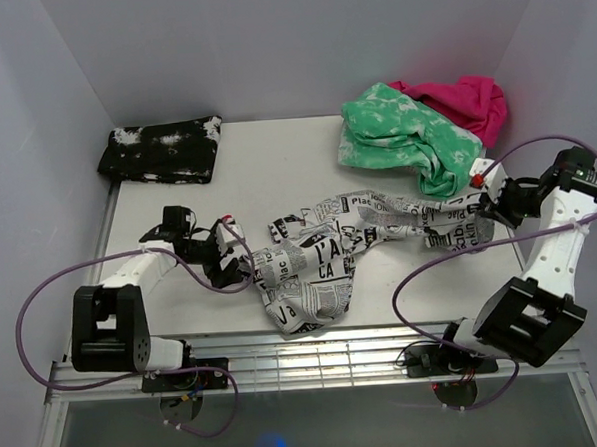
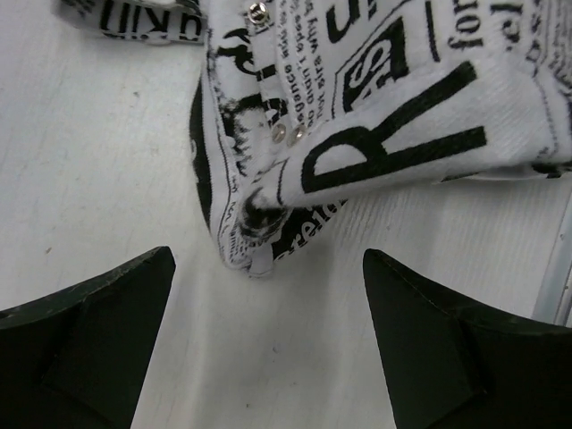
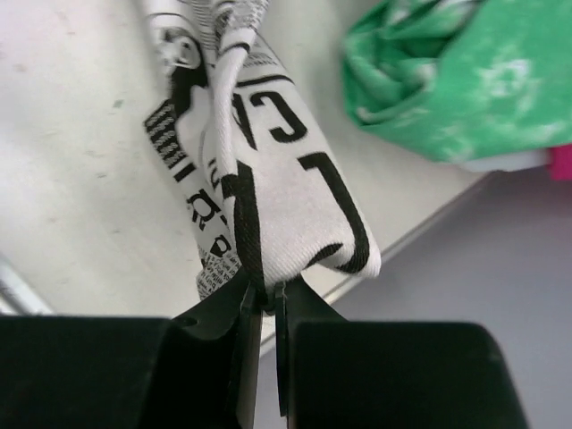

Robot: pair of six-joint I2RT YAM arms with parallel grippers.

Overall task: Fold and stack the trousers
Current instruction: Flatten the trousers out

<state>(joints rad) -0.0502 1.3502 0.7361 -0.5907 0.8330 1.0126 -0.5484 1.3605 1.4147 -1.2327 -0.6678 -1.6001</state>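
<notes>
My left gripper next needs to take hold of the trousers' studded waist corner (image 1: 255, 270), anchoring that waist end so my right gripper can straighten the trousers (image 1: 330, 252) for folding.
The trousers (image 1: 330, 252), white with black newspaper print, lie crumpled across the middle of the table, one leg stretched toward the right. My right gripper (image 1: 490, 205) is shut on the end of that leg; in the right wrist view the cloth (image 3: 277, 197) is pinched between the closed fingertips (image 3: 265, 299). My left gripper (image 1: 230, 255) stands open just left of the bunched waist end. In the left wrist view the waist corner (image 2: 259, 232), with small metal studs, lies a little ahead of the gap between the black fingers (image 2: 116, 322), untouched.
A black white-speckled folded garment (image 1: 162, 151) lies at the back left. A green-and-white mottled garment (image 1: 404, 133) and a pink one (image 1: 462, 100) are heaped at the back right, close to my right gripper. A metal rail (image 1: 315, 343) runs along the near table edge.
</notes>
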